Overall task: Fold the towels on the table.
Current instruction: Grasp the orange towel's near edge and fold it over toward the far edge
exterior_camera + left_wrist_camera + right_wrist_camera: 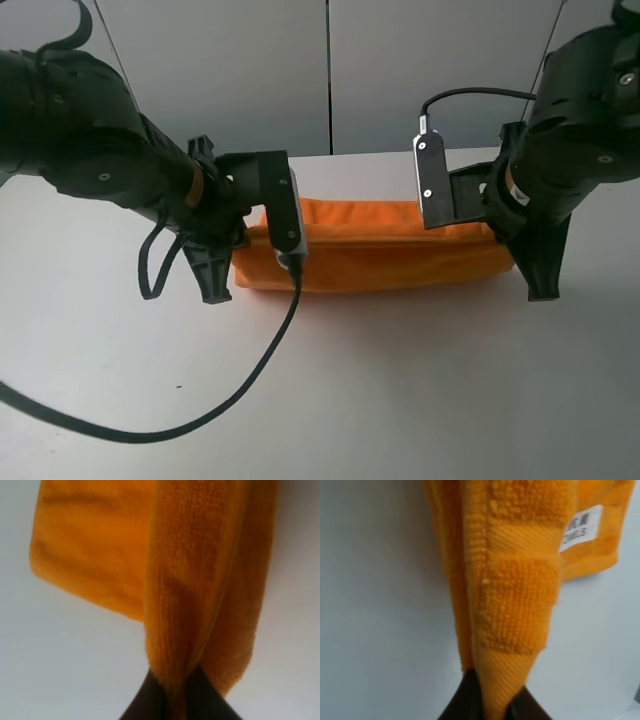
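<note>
The robot's right gripper should keep holding the towel and move it about 11 cm toward the towel's far edge (370, 201) and about 8 cm down before letting go, because the hem (440, 240) hangs raised, short of that edge.
The orange towel (375, 245) lies as a long folded band across the far middle of the white table (350, 400). My left gripper (240, 240) is shut on the towel's left end; the left wrist view shows the cloth (195, 580) pinched between the dark fingers (145, 700). My right gripper (505, 240) is shut on the towel's right end; the right wrist view shows the hemmed edge (512, 605) pinched between its fingers (467, 700). The white label (582, 527) shows on the layer below.
A black cable (230, 390) from the left arm loops over the table in front of the towel. A grey panelled wall (330, 70) stands behind the table's far edge.
</note>
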Motion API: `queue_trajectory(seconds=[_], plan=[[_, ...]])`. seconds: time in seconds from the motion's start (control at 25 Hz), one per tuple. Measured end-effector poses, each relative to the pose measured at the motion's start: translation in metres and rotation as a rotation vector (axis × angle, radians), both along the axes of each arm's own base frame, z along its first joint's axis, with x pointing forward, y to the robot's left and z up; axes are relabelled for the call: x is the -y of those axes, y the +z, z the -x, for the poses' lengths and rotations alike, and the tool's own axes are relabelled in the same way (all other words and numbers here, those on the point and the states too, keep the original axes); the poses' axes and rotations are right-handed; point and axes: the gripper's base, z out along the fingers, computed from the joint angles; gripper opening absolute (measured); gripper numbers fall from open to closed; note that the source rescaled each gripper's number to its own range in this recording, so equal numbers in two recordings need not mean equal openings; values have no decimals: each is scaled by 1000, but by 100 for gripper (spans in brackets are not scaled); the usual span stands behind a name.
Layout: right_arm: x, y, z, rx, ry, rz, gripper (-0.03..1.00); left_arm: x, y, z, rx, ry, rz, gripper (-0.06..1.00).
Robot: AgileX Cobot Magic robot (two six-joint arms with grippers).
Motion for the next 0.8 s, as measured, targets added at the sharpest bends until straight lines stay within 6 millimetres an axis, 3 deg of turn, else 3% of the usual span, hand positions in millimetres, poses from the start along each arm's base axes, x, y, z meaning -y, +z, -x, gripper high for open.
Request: queue_trajectory(seconds=[0.2, 0.48, 0.8], plan=[[-1, 4, -18, 59, 14, -49, 0, -14, 3, -18, 42, 67, 64, 0], [7, -6, -45, 74, -26, -106, 0, -25, 6, -35, 100, 78, 142, 0], [18, -22, -64, 86, -37, -178, 0, -27, -2, -68, 126, 107, 164, 0]])
